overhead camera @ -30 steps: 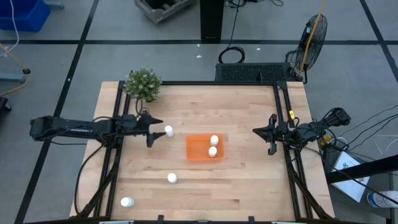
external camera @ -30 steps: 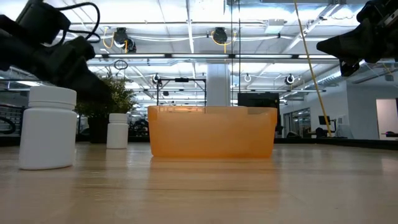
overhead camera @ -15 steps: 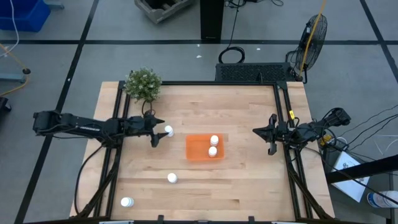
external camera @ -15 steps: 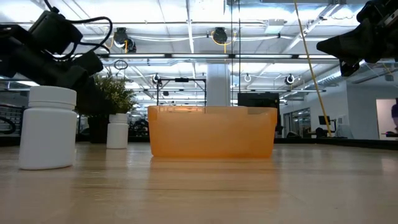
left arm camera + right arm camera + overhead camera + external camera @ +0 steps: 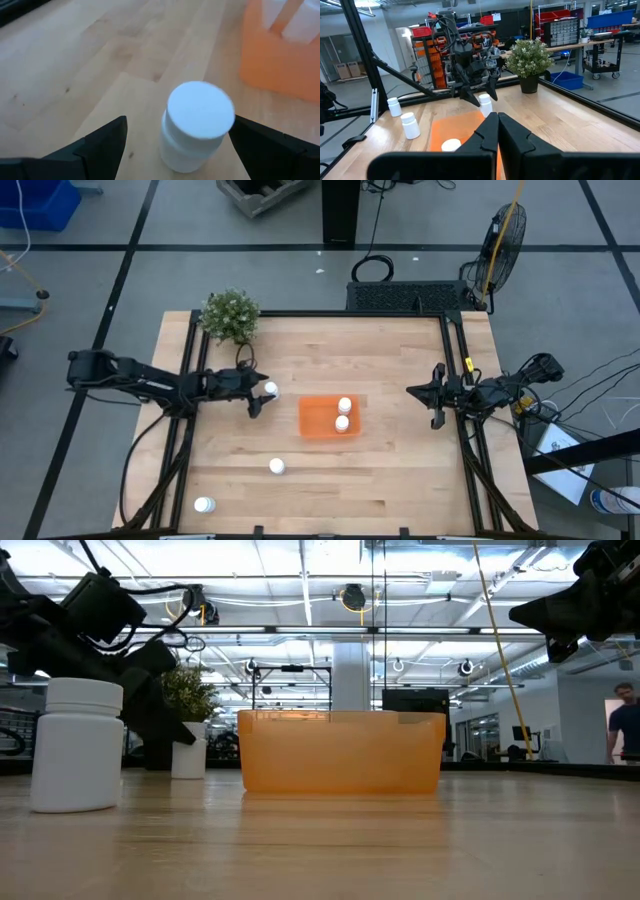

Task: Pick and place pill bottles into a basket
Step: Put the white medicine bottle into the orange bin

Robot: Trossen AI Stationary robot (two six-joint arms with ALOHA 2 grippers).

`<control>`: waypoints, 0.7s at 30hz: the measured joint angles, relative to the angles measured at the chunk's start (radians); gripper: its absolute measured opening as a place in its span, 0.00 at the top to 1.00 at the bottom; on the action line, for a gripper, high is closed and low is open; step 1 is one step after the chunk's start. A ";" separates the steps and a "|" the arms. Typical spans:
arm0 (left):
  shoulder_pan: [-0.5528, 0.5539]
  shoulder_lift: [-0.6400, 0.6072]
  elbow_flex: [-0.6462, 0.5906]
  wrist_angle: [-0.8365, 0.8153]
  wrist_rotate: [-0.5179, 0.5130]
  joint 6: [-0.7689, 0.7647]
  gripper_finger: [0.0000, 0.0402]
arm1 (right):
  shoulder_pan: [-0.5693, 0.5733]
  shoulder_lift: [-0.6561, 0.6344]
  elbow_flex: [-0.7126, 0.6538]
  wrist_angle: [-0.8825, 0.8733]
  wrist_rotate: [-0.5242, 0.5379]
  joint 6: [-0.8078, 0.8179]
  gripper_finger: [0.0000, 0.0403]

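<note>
The pill bottle needs to go into the basket, so my left gripper should next grab the bottle by its white cap.
My left gripper is open and low over the table, its two fingers on either side of a white pill bottle without touching it. The bottle stands upright on its base, left of the orange basket. Two bottles stand in the basket's right part. Two more stand on the table near the front left. My right gripper is shut and empty, held above the table near its right edge.
A green potted plant stands at the table's far left corner, just behind my left arm. Black frame rails run along the table's left and right edges. Bare wood lies between the basket and my right gripper.
My left gripper has gone toward the table's right edge and down, toward the bottle left of the basket, so its open fingers now stand on either side of it. The bottle has stayed where it was.
</note>
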 joint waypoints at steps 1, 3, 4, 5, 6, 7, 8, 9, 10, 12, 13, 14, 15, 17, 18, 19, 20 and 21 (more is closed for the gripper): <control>0.000 0.013 0.000 0.010 0.000 0.001 0.13 | 0.000 0.000 0.000 0.000 0.000 0.000 1.00; 0.000 0.033 0.000 0.030 -0.001 0.012 0.13 | 0.000 0.000 0.000 0.000 0.000 0.000 1.00; 0.000 0.041 0.000 0.040 -0.001 0.013 0.13 | 0.000 0.000 0.000 0.000 0.000 0.000 1.00; 0.000 0.047 0.000 0.050 -0.001 0.015 0.13 | 0.000 0.000 0.000 0.000 0.000 0.000 1.00; 0.000 0.052 0.000 0.062 -0.001 0.017 0.13 | 0.000 0.000 0.000 0.000 0.000 0.000 1.00; 0.000 0.052 0.000 0.070 -0.001 0.016 0.13 | 0.000 0.000 0.000 0.000 0.000 0.000 1.00; 0.000 0.052 0.000 0.078 -0.001 0.016 0.13 | 0.000 0.000 0.000 0.000 0.000 0.000 1.00; 0.000 0.052 0.000 0.087 -0.002 0.017 0.13 | 0.000 0.000 0.000 0.000 0.000 0.000 1.00; 0.000 0.051 0.000 0.091 -0.004 0.017 0.13 | 0.000 0.000 0.000 0.000 0.000 0.000 1.00; 0.000 0.050 0.000 0.093 -0.003 0.017 0.13 | 0.000 0.000 0.000 0.000 0.000 0.000 1.00; 0.000 0.050 0.000 0.093 -0.004 0.016 0.14 | 0.000 0.000 0.000 0.000 0.000 0.000 1.00; 0.000 0.050 0.000 0.089 -0.004 0.015 0.15 | 0.000 0.000 0.000 0.000 0.000 0.000 1.00; 0.000 0.050 0.000 0.082 -0.004 0.010 0.17 | 0.000 0.000 0.000 0.000 0.000 0.000 1.00; 0.000 0.051 0.000 0.072 -0.004 -0.002 0.23 | 0.000 0.000 0.000 0.000 0.000 0.000 1.00; 0.000 0.051 0.000 0.072 -0.004 -0.008 0.27 | 0.000 0.000 0.000 0.000 0.000 0.000 1.00; 0.000 0.051 0.000 0.073 -0.004 -0.010 0.32 | 0.000 0.000 0.000 0.000 0.000 0.000 1.00; 0.000 0.051 0.000 0.074 -0.004 -0.011 0.37 | 0.000 0.000 0.000 0.000 0.000 0.000 1.00; 0.000 0.051 0.000 0.076 -0.004 -0.012 0.42 | 0.000 0.000 0.000 0.000 0.000 0.000 1.00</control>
